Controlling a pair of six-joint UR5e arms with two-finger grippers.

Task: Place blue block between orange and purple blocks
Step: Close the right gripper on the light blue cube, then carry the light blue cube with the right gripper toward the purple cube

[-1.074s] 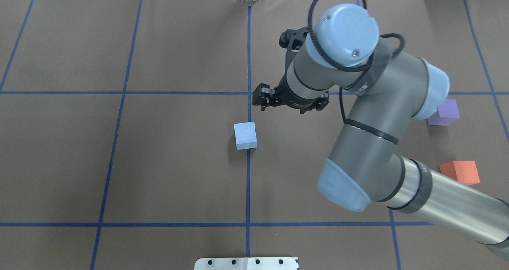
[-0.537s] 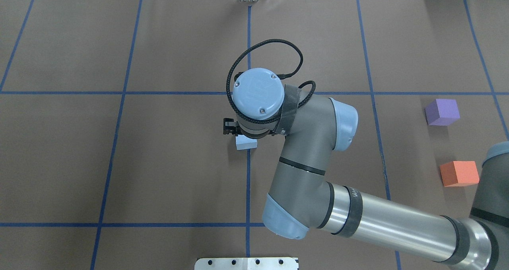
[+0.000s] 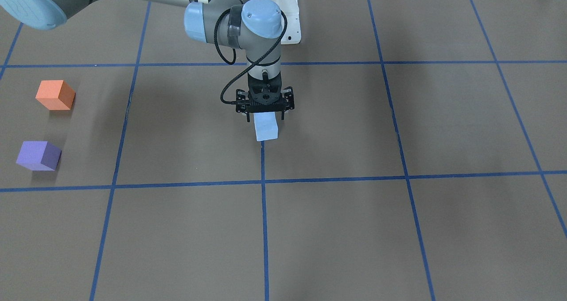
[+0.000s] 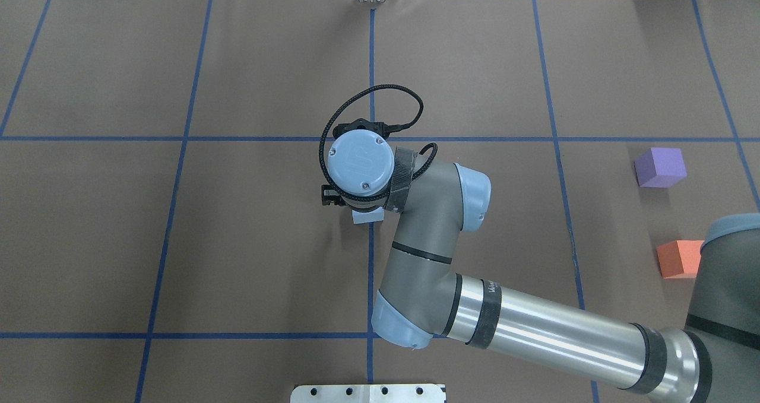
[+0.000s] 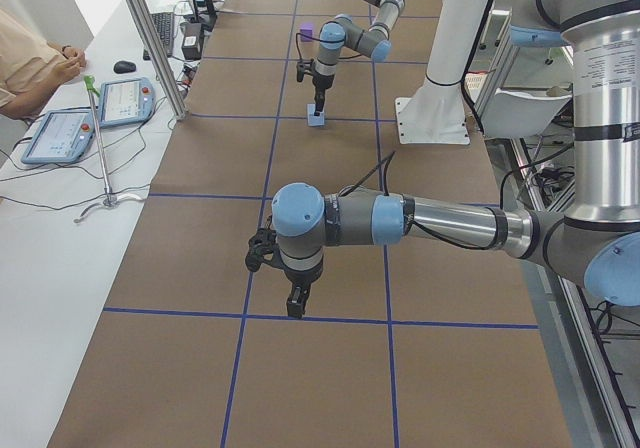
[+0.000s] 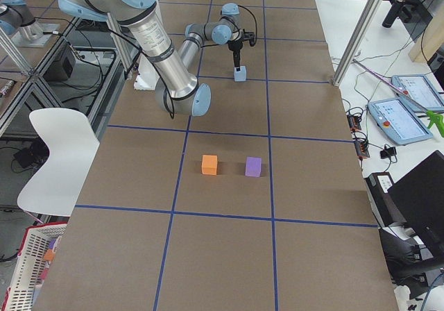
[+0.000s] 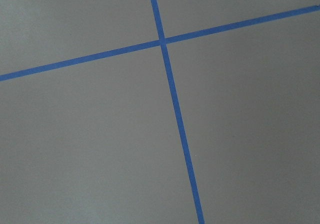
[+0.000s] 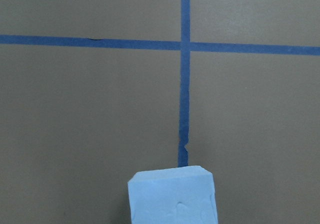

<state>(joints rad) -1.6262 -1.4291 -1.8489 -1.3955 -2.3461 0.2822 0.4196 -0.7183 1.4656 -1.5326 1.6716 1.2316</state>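
Note:
The light blue block needs to be picked up next by its opposite sides with my right gripper, so that it can be set between the orange and purple blocks.
The blue block lies on the brown table at the centre line; it also shows in the overhead view and at the bottom of the right wrist view. My right gripper points straight down over it, open, with one finger on each side of the block's top. The orange block and the purple block sit apart from each other at the table's right side. My left gripper hangs high above the table far from the blocks; I cannot tell whether it is open or shut.
Blue tape lines divide the table into squares. The right arm's long forearm stretches across the near right part of the table. A metal mounting plate sits at the near edge.
The right arm has swung left and down from behind the blue block to directly over it, and the wrist now covers most of the block in the overhead view.

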